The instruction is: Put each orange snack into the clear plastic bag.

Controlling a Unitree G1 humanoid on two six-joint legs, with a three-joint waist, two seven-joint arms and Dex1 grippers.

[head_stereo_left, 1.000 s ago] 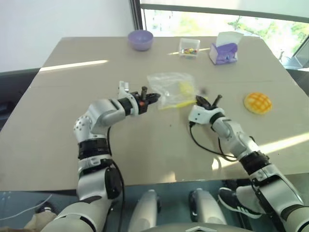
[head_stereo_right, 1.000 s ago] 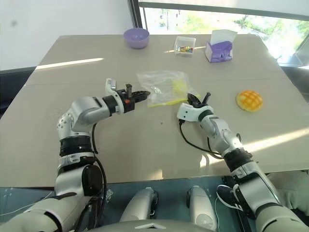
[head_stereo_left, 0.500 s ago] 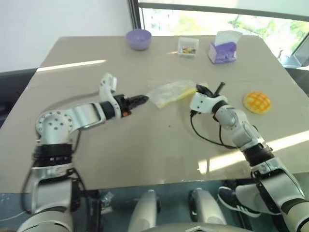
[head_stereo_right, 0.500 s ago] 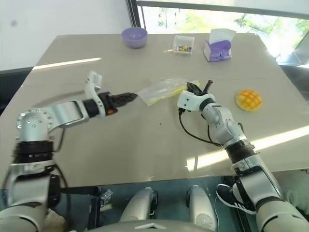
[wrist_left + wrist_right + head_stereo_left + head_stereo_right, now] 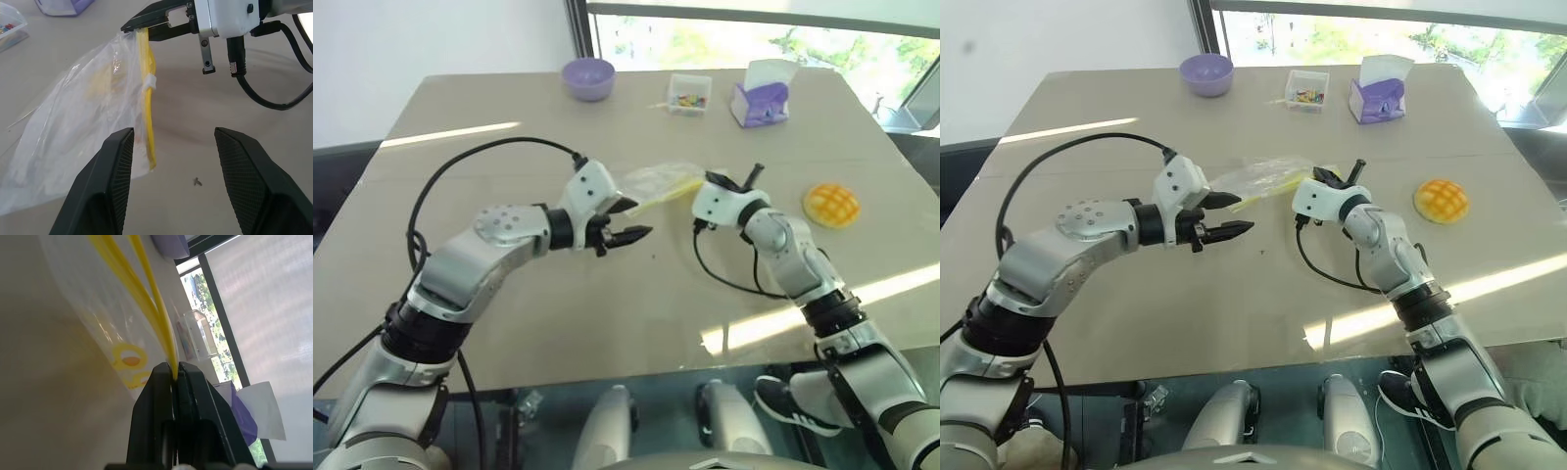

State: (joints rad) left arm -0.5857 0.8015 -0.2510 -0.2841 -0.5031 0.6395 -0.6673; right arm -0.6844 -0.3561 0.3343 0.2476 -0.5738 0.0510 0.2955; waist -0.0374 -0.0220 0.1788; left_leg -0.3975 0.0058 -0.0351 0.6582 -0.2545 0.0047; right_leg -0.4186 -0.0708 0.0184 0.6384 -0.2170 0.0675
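The bag's clear film (image 5: 653,180) hangs slack toward the table, so the robot's left gripper will next pinch the bag by the loose end of its yellow strip.
One orange snack (image 5: 831,204), a round bun with a grid top, lies on the table to the right of my right arm. The clear plastic bag (image 5: 654,181) hangs slanted from its yellow strip (image 5: 146,98), its far end trailing toward the table. My right gripper (image 5: 706,179) is shut on that strip, and the right wrist view shows the pinch (image 5: 174,372). My left gripper (image 5: 628,221) stands open just in front of the bag, holding nothing. In the left wrist view its fingers (image 5: 117,166) frame the bag's edge and the table beside it.
At the table's far edge stand a purple bowl (image 5: 587,76), a small clear box of colourful bits (image 5: 688,93) and a purple-and-white tissue box (image 5: 761,102). A black cable (image 5: 729,279) loops from my right wrist over the table.
My left gripper let go of the bag's left edge, opened, and swung round to the bag's near side. My right gripper, still shut on the strip, lifted that edge.
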